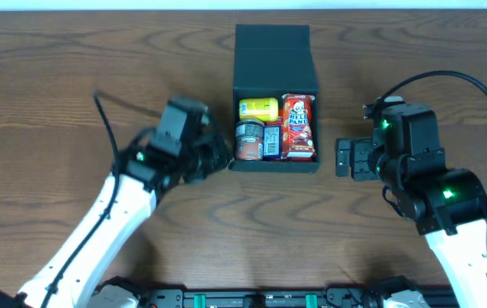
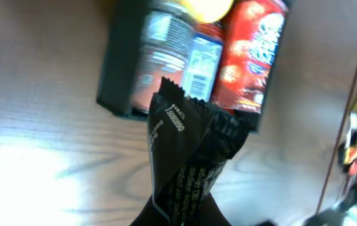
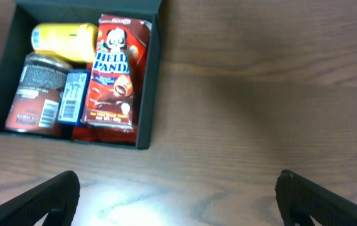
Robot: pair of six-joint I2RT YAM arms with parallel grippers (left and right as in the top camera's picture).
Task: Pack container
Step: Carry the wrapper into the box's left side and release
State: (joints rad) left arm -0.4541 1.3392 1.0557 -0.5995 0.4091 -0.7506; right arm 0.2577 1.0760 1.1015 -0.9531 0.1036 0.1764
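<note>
My left fingers should bring the black wrapper about 11 cm to the right and about 7 cm down into the container before opening: they are short of it, and the wrapper would fall on wood now.
The container, a dark square box with its flap lid folded back, stands open at the table's middle rear. Inside lie a yellow pack, a red Hello Panda box, a brown can and a small blue packet. My left gripper is at the box's front left corner, shut on a black snack wrapper that sticks out toward the container. My right gripper stands open and empty to the right of the box; its fingers frame bare wood, and the container shows at upper left.
Brown wooden table all round the box. A black cable loops over the right arm. The arm bases stand along the front edge.
</note>
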